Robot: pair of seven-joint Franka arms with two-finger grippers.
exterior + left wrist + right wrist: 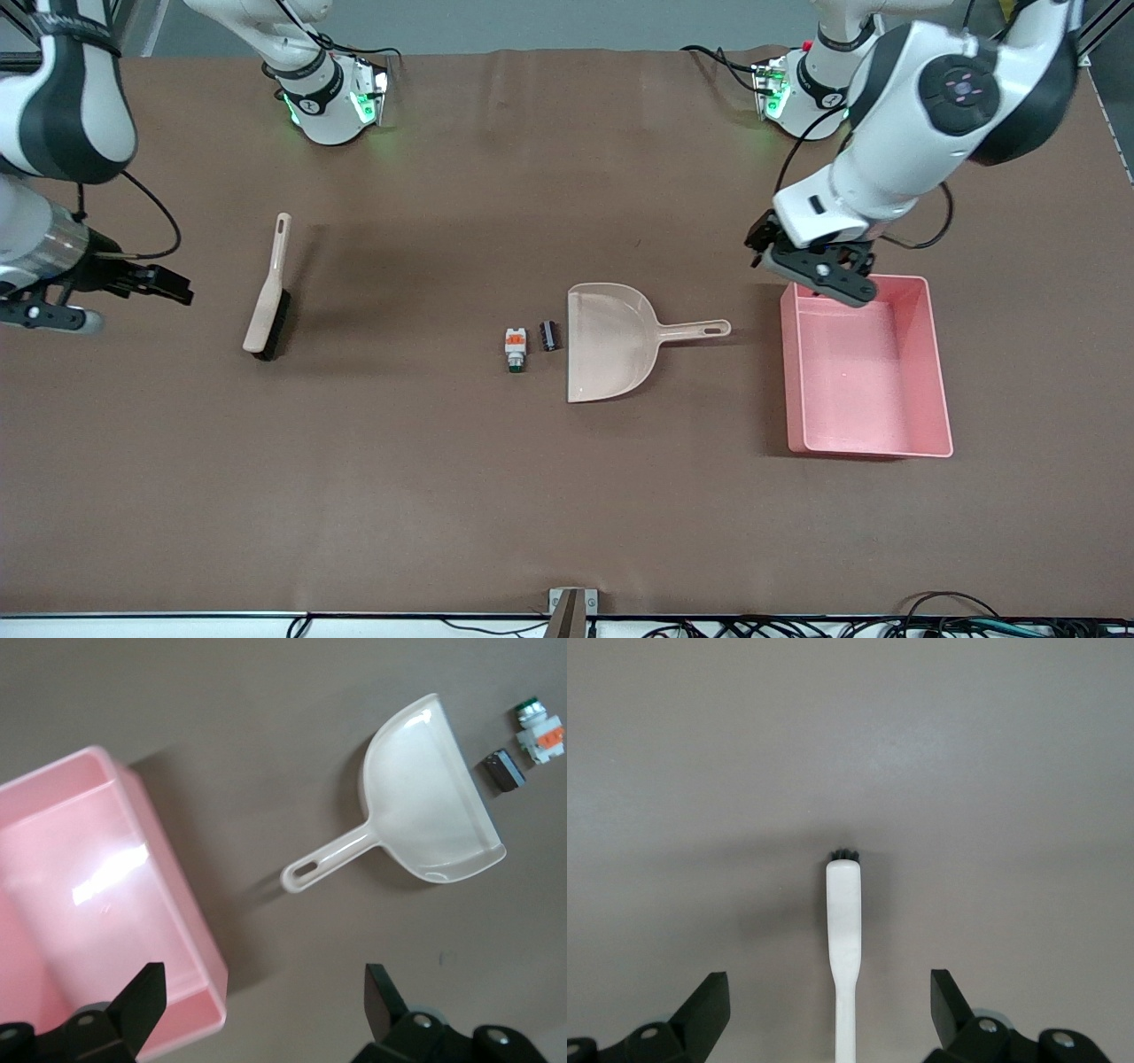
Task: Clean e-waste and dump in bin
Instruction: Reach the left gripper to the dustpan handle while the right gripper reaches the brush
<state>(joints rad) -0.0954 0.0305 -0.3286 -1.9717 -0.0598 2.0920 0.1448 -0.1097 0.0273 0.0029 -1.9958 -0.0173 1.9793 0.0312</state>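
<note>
My right gripper picks up the brush by its handle (pixel 278 250) next. Then it sweeps the e-waste onto the beige dustpan (pixel 611 341).
The e-waste is two tiny parts on the brown table: a white part with an orange top and green end (pixel 516 348) (pixel 540 731), and a dark rectangular block (pixel 550 335) (pixel 501 772) beside the beige dustpan's (pixel 611 341) (pixel 425 806) open edge. The pink bin (pixel 864 372) (pixel 89 868) lies empty toward the left arm's end, just past the dustpan's handle. My left gripper (pixel 824 282) (pixel 261 979) is open and empty over the bin's corner nearest the dustpan's handle and the bases. My right gripper (pixel 173 285) (pixel 830 988) is open and empty.
A beige brush with black bristles (pixel 268 297) (pixel 843 930) lies toward the right arm's end of the table, near the right gripper. In the right wrist view its handle shows between the open fingers, lower down on the table. Cables run along the table's front edge (pixel 797 625).
</note>
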